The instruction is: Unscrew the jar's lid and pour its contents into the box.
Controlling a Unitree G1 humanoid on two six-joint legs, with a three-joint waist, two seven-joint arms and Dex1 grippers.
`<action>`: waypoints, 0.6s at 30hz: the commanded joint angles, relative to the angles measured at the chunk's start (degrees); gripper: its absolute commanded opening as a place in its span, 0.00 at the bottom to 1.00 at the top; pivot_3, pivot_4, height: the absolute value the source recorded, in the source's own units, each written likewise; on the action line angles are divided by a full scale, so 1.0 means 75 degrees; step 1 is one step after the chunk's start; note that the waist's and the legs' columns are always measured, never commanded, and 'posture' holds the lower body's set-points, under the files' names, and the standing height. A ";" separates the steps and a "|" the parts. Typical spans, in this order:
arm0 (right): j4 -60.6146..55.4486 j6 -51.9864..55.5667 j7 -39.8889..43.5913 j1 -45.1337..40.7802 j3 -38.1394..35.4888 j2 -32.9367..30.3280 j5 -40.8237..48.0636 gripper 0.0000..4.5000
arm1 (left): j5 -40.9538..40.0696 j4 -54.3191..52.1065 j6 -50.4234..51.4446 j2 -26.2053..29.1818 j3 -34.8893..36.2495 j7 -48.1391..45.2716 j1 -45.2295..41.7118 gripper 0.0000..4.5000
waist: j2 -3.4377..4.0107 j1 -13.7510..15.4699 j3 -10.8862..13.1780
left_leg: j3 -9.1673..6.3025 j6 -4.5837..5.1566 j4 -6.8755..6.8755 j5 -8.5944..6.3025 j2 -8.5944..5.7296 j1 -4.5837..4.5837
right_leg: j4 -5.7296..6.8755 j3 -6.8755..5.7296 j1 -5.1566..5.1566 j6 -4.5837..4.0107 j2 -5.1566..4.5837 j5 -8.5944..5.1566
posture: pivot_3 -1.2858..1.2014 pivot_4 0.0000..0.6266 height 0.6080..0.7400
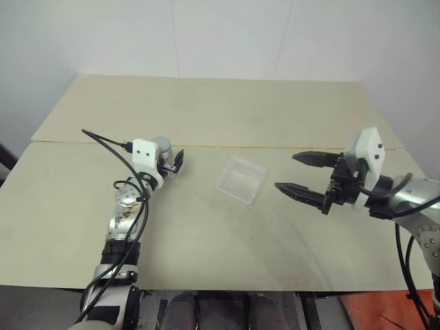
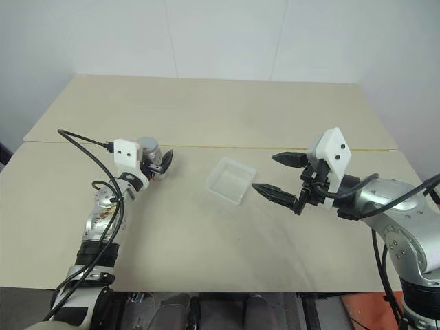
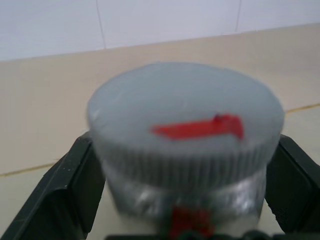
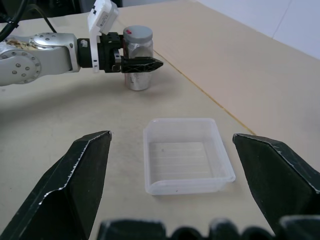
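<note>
I should close my left gripper on the jar now. My black fingers are beside the jar (image 3: 185, 200) below the grey lid (image 3: 185, 110), so they would hold the jar.
The jar (image 4: 137, 75), silvery with a red mark low on its side, stands upright on the table left of centre. The grey lid (image 3: 185, 110) with a red mark on top sits on it. My left gripper (image 1: 169, 155) is open, one black finger (image 3: 65, 185) on each side of the jar below the lid. The contents are hidden inside the jar. The clear plastic box (image 1: 238, 162) lies mid-table, to the right of the jar. My right gripper (image 1: 286, 171) hovers open just right of the box, pointing at it, with nothing between its fingers.
The pale table (image 1: 206, 234) has a seam (image 1: 275, 146) running across it behind the jar and box. A black cable (image 1: 110, 144) loops from the left wrist. A white wall rises behind the table's far edge.
</note>
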 commanded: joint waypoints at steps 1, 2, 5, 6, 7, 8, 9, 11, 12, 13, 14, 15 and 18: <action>-0.0274 -0.0040 -0.0076 0.0035 -0.0272 -0.0023 0.0131 1.00 | 0.0045 0.0030 -0.0264 -0.0014 0.0032 0.0125 -0.0173 0.99 | 0.0000 -0.0005 0.0000 | 0.0000 0.0000 0.0000 0.0000 0.0000 0.0000 | 0.0000 0.0000 0.0000 0.0000 0.0000 0.0000 | 0.52 0.24 1.00; -0.0288 -0.0031 -0.0096 0.0055 -0.0284 -0.0029 0.0145 1.00 | 0.0037 0.0041 -0.0196 -0.0017 0.0051 0.0167 -0.0186 0.99 | 0.0000 -0.0006 0.0000 | 0.0000 0.0000 0.0000 0.0000 0.0001 0.0000 | 0.0000 0.0001 -0.0001 0.0000 0.0000 0.0000 | 0.52 0.24 1.00; -0.0324 -0.0017 -0.0157 0.0106 -0.0306 -0.0039 0.0182 1.00 | 0.0066 0.0039 -0.0181 0.0006 0.0060 0.0239 -0.0168 0.85 | 0.0000 -0.0003 0.0000 | 0.0000 -0.0001 0.0000 0.0000 0.0001 0.0000 | 0.0001 0.0000 -0.0001 0.0000 0.0000 0.0000 | 0.52 0.24 1.00; -0.0332 -0.0015 -0.0177 0.0108 -0.0301 -0.0036 0.0187 1.00 | 0.0089 0.0025 -0.0200 0.0028 0.0055 0.0255 -0.0148 0.79 | 0.0000 -0.0003 0.0000 | 0.0000 -0.0001 0.0001 0.0000 0.0001 0.0000 | 0.0001 0.0000 -0.0001 0.0000 0.0000 0.0000 | 0.52 0.24 1.00; -0.0344 -0.0014 -0.0194 0.0112 -0.0294 -0.0032 0.0193 1.00 | 0.0090 -0.0006 -0.0168 0.0018 0.0077 0.0330 -0.0128 0.71 | 0.0000 -0.0003 0.0000 | 0.0000 0.0000 0.0001 0.0000 0.0000 0.0000 | 0.0001 0.0001 0.0000 0.0000 -0.0001 0.0000 | 0.52 0.24 1.00; -0.0362 -0.0015 -0.0219 0.0115 -0.0288 -0.0018 0.0203 1.00 | 0.0037 -0.0042 -0.0114 0.0036 0.0085 0.0277 -0.0100 0.64 | 0.0000 -0.0003 0.0000 | 0.0000 0.0000 0.0001 0.0000 0.0000 0.0000 | 0.0001 0.0000 0.0001 0.0000 -0.0001 0.0000 | 0.52 0.24 1.00; -0.0379 -0.0017 -0.0248 0.0114 -0.0279 0.0006 0.0223 1.00 | 0.0075 -0.0078 -0.0128 0.0049 0.0070 0.0318 -0.0066 0.56 | 0.0000 -0.0004 0.0000 | 0.0000 0.0000 0.0001 0.0000 0.0000 0.0000 | 0.0001 0.0001 0.0001 0.0001 -0.0001 0.0000 | 0.52 0.24 1.00; -0.0398 -0.0022 -0.0289 0.0113 -0.0260 0.0039 0.0257 1.00 | 0.0030 -0.0165 -0.0049 0.0019 0.0094 0.0367 -0.0021 0.45 | 0.0000 -0.0003 0.0000 | 0.0000 0.0000 0.0001 0.0000 0.0001 0.0000 | 0.0001 0.0000 0.0000 0.0001 0.0000 0.0000 | 0.52 0.24 1.00; -0.0395 -0.0031 -0.0307 0.0093 -0.0220 0.0054 0.0243 1.00 | 0.0055 -0.0175 -0.0081 0.0040 0.0079 0.0363 -0.0006 0.45 | 0.0000 -0.0004 0.0000 | 0.0000 -0.0001 0.0000 0.0000 0.0001 0.0000 | 0.0001 0.0000 0.0000 0.0001 0.0000 0.0000 | 0.52 0.24 1.00; -0.0387 -0.0050 -0.0311 0.0056 -0.0169 0.0073 0.0223 1.00 | 0.0005 -0.0196 -0.0032 0.0062 0.0083 0.0291 0.0000 0.45 | 0.0000 -0.0003 0.0000 | 0.0000 -0.0001 0.0000 0.0000 0.0001 0.0000 | 0.0001 0.0000 0.0000 0.0001 0.0000 0.0000 | 0.52 0.24 1.00; -0.0380 -0.0063 -0.0313 0.0029 -0.0134 0.0088 0.0208 1.00 | -0.0026 -0.0209 -0.0001 0.0082 0.0081 0.0238 0.0004 0.45 | 0.0000 -0.0004 0.0000 | 0.0000 -0.0001 0.0000 0.0000 0.0001 0.0000 | 0.0001 0.0000 0.0000 0.0001 0.0000 0.0000 | 0.52 0.24 1.00; -0.0365 -0.0069 -0.0312 -0.0012 -0.0099 0.0107 0.0203 1.00 | -0.0008 -0.0187 -0.0025 0.0116 0.0062 0.0196 -0.0009 0.45 | 0.0000 -0.0005 0.0000 | 0.0000 -0.0001 0.0000 0.0000 0.0001 0.0000 | 0.0001 0.0000 0.0000 0.0001 0.0000 0.0000 | 0.52 0.24 1.00; -0.0300 -0.0065 -0.0288 -0.0246 0.0102 0.0154 0.0163 1.00 | -0.0412 -0.0377 0.0159 0.0446 0.0065 -0.0691 -0.0177 0.45 | 0.0000 -0.0018 0.0000 | 0.0000 -0.0002 0.0001 0.0001 0.0001 0.0000 | 0.0002 0.0000 -0.0002 0.0000 0.0001 0.0000 | 0.52 0.24 1.00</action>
